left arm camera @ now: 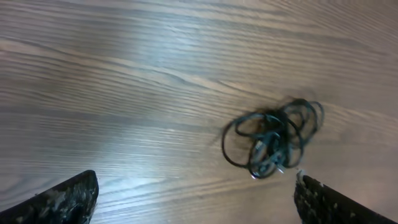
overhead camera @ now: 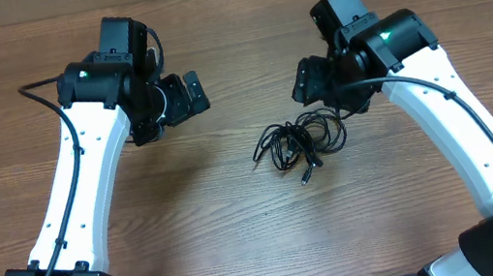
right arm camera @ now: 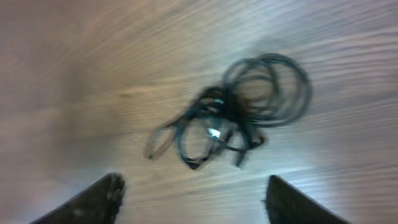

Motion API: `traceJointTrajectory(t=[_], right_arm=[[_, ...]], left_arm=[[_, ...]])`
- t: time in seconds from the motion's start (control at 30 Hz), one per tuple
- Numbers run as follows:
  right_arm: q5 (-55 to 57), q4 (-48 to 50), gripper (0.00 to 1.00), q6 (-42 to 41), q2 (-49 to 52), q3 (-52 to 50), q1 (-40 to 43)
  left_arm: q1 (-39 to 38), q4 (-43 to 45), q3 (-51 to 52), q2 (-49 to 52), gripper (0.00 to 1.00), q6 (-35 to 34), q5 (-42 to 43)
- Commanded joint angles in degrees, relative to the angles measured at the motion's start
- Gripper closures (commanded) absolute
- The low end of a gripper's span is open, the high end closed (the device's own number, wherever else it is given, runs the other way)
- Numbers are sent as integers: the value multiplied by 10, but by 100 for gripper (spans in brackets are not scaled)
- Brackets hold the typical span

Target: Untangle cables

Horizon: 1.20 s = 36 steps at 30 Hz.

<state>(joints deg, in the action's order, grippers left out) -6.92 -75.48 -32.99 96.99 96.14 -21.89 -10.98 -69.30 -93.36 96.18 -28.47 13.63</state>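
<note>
My right gripper picks up the cables by the loops on its side next. The loops facing my left gripper stay free to untangle.
The cables (overhead camera: pixel 298 140) lie as one small black tangled bundle on the wooden table, in the middle, with a plug end sticking out toward the front. The bundle also shows in the left wrist view (left arm camera: pixel 273 138) and, blurred, in the right wrist view (right arm camera: pixel 233 112). My left gripper (overhead camera: pixel 184 96) is open and empty, held above the table to the left of the bundle. My right gripper (overhead camera: pixel 312 81) is open and empty, above the table just right of and behind the bundle. Both sets of fingertips (left arm camera: pixel 196 196) (right arm camera: pixel 193 199) are spread wide with nothing between them.
The wooden table (overhead camera: pixel 239 217) carries only the cable bundle. The white arms (overhead camera: pixel 87 181) (overhead camera: pixel 460 126) run along the left and right sides down to black bases at the front corners, with thicker black wires along them.
</note>
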Motion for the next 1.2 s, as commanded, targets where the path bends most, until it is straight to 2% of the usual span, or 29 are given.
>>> traceJointTrajectory(t=[0.0, 0.07, 0.2, 0.37, 0.53, 0.63, 0.7, 0.83, 0.97, 1.07, 1.17], right_arm=[[9, 3, 24, 29, 28, -50, -14], [9, 21, 24, 29, 38, -86, -22], [5, 81, 23, 29, 54, -146, -25], [-3, 166, 41, 31, 60, -207, -25], [-7, 248, 43, 31, 60, -259, -25], [-11, 263, 67, 31, 60, -276, -25], [-17, 263, 96, 31, 60, -273, -25], [-87, 226, 96, 31, 52, -212, -24], [-239, 194, 96, 90, 34, -128, -24], [-363, 186, 96, 138, 22, -75, -26], [-404, 183, 96, 137, 12, -60, -30]], left_arm=[[1, -1, -5, 1, 0, -59, -67], [1, 4, -5, 1, 0, -78, -72], [1, 3, -5, 1, 0, -74, -72], [1, -2, -5, 1, 0, -60, -72], [1, -2, -5, 1, 0, -60, -72], [1, -3, -5, 1, 0, -60, -72], [1, -4, -5, 1, 0, -60, -71], [1, -1, -5, 1, 7, -45, -23], [0, 19, -5, 1, 12, 48, 80], [0, 23, -5, 1, 15, 58, 96], [0, 24, -5, 1, 16, 61, 100]])
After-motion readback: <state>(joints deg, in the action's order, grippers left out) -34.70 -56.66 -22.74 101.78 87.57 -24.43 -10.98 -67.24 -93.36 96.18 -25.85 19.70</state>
